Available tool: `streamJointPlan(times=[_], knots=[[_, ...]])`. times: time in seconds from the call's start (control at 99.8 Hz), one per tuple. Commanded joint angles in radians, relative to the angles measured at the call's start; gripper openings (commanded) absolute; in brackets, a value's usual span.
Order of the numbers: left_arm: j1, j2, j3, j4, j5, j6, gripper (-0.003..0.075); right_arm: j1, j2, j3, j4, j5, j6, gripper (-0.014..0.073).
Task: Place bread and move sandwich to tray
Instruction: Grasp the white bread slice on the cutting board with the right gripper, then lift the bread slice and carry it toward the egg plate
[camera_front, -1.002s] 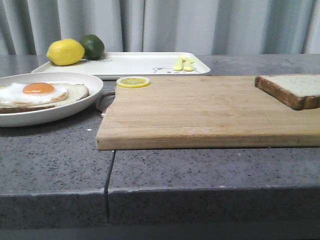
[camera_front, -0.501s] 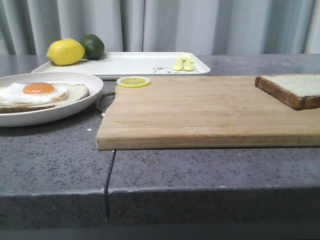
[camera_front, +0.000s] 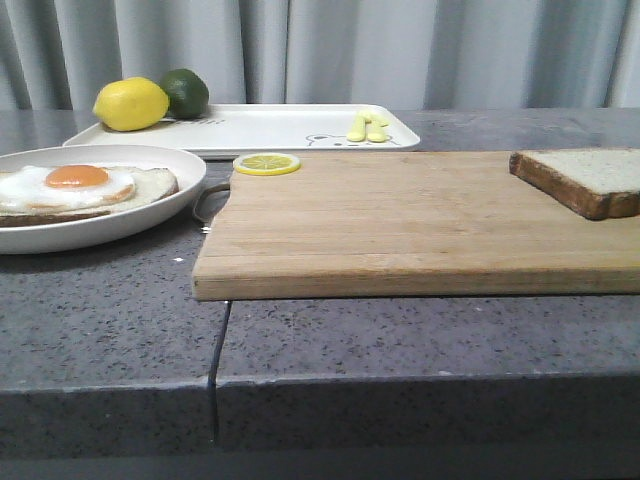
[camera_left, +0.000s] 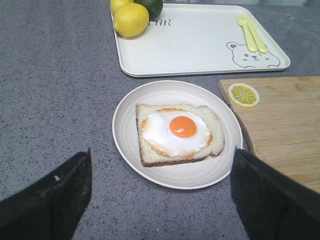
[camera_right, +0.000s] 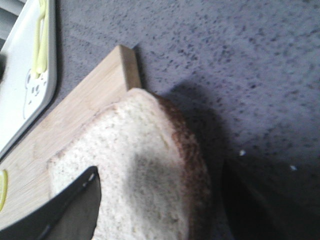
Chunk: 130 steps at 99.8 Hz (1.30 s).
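Note:
My right gripper is ready to close on the bread: in the right wrist view, one finger is over the bread's crumb (camera_right: 135, 165) and the other is beside the bread's outer crust (camera_right: 192, 172).
The bread (camera_front: 590, 180) lies flat at the right end of the wooden cutting board (camera_front: 420, 220). In the right wrist view the bread (camera_right: 125, 165) fills the space between my right gripper's (camera_right: 160, 172) open fingers; one dark finger (camera_right: 65, 210) is over the crumb, the other beyond the crust. The sandwich (camera_front: 80, 190), a slice with a fried egg, sits on the round white plate (camera_front: 150, 215) at the left. My left gripper (camera_left: 161, 165) is open and empty above the counter, just short of the plate (camera_left: 127, 145). The white tray (camera_front: 270, 128) lies behind.
A lemon (camera_front: 130, 104) and an avocado (camera_front: 186, 92) sit on the tray's left end, yellow cutlery (camera_front: 367, 126) on its right end. A lemon slice (camera_front: 266, 163) lies on the board's back left corner. The grey counter has a seam (camera_front: 218, 360) in front.

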Motion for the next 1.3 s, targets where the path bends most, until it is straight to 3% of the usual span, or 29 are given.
streamJointPlan(times=[0.0, 0.21, 0.331, 0.551, 0.621, 0.831, 1.082, 1.292], knots=[[-0.008, 0.012, -0.035, -0.017, -0.065, -0.010, 0.0536, 0.012, -0.006, -0.015, 0.002, 0.039, -0.013, 0.0518], [-0.008, 0.012, -0.035, -0.017, -0.066, -0.010, 0.0536, 0.019, -0.004, -0.015, 0.002, 0.034, -0.013, 0.0480], [-0.008, 0.012, -0.035, -0.017, -0.066, -0.010, 0.0536, 0.019, -0.004, -0.015, 0.002, 0.032, -0.013, 0.0344], [-0.008, 0.012, -0.035, -0.017, -0.066, -0.010, 0.0536, 0.019, -0.005, -0.015, 0.005, 0.036, -0.013, 0.0009], [-0.008, 0.012, -0.035, -0.017, -0.066, -0.010, 0.0536, 0.019, -0.008, -0.016, 0.008, 0.043, -0.013, -0.0035], [-0.008, 0.012, -0.035, -0.017, -0.066, -0.010, 0.0536, 0.019, -0.070, -0.055, 0.009, 0.139, 0.000, -0.0039], [-0.008, 0.012, -0.035, -0.017, -0.067, -0.010, 0.0536, 0.022, -0.225, -0.100, 0.018, 0.239, 0.108, -0.0039], [-0.008, 0.012, -0.035, -0.017, -0.067, -0.010, 0.0536, 0.114, -0.321, -0.100, 0.106, 0.259, 0.145, -0.0039]])
